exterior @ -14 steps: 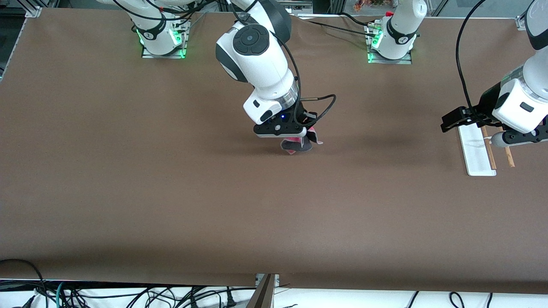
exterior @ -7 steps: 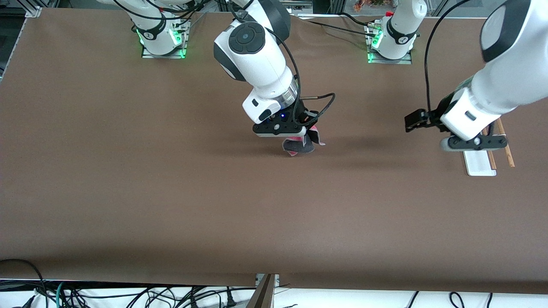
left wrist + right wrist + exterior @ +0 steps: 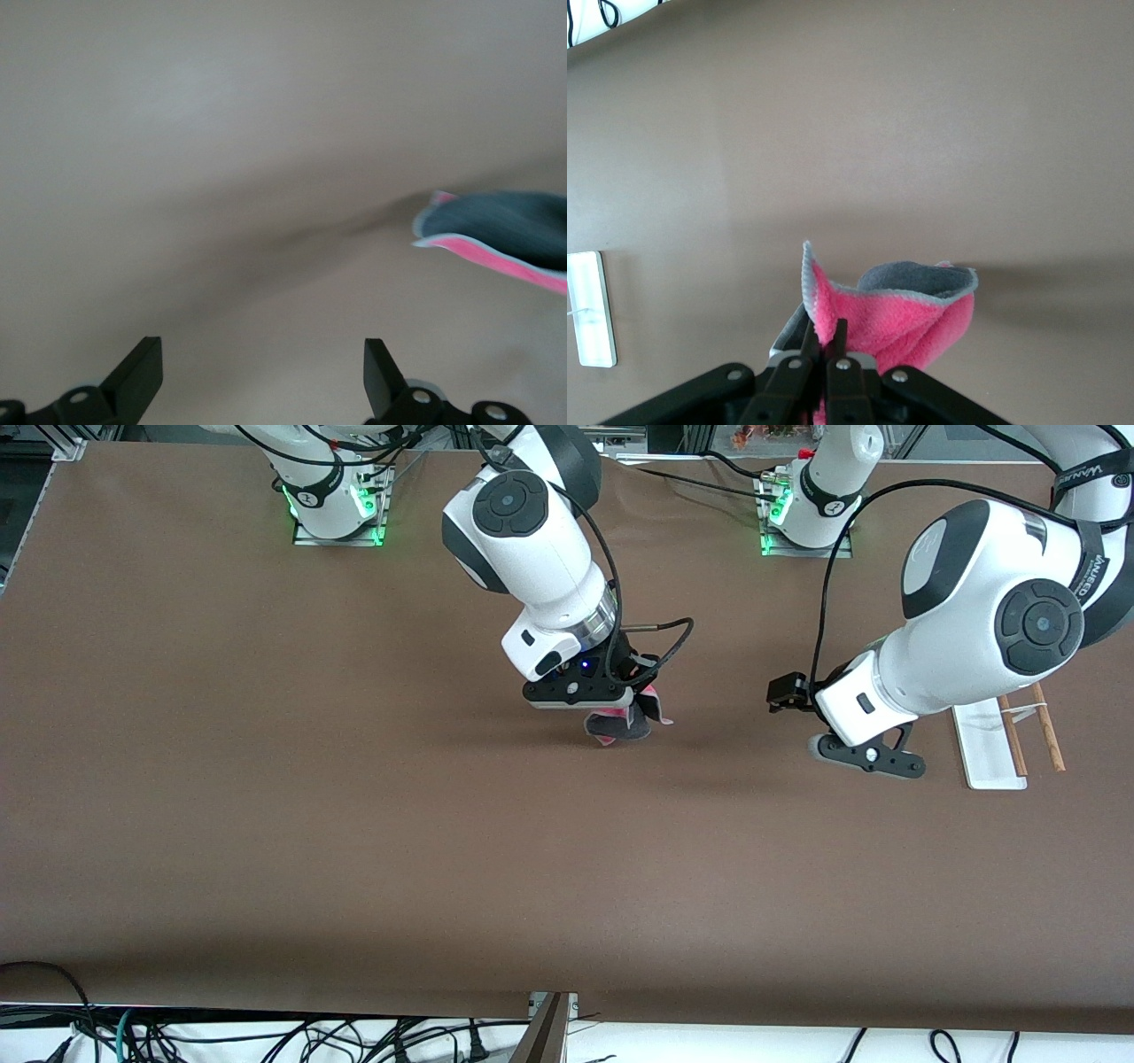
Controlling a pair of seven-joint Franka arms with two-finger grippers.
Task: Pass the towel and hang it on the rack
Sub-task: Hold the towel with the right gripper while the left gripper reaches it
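Note:
I need to grab the towel by its loose pale-trimmed edge [image 3: 461, 241] with my left gripper next. Then my left gripper can take over the towel and hang it on the rack.
My right gripper [image 3: 595, 707] is shut on the pink-red towel [image 3: 620, 727] and holds it bunched just above the middle of the table. In the right wrist view the gripper [image 3: 825, 340] pinches the towel [image 3: 897, 317] near one corner, and the grey reverse shows at the fold. My left gripper [image 3: 866, 758] hangs over the table between the towel and the rack [image 3: 983, 746]. In its wrist view it [image 3: 263, 379] is open and empty, with the towel's [image 3: 505, 232] edge off to one side. The rack's two wooden rods [image 3: 1032, 732] stand over its white base.
The brown table [image 3: 354, 824] carries nothing else. The arm bases [image 3: 806, 522] stand along its edge farthest from the front camera. Cables hang below the edge nearest that camera. The rack's white base also shows in the right wrist view [image 3: 590, 306].
My left arm has swung away from over the rack toward the towel at the middle of the table. My right gripper has stayed in place with the towel.

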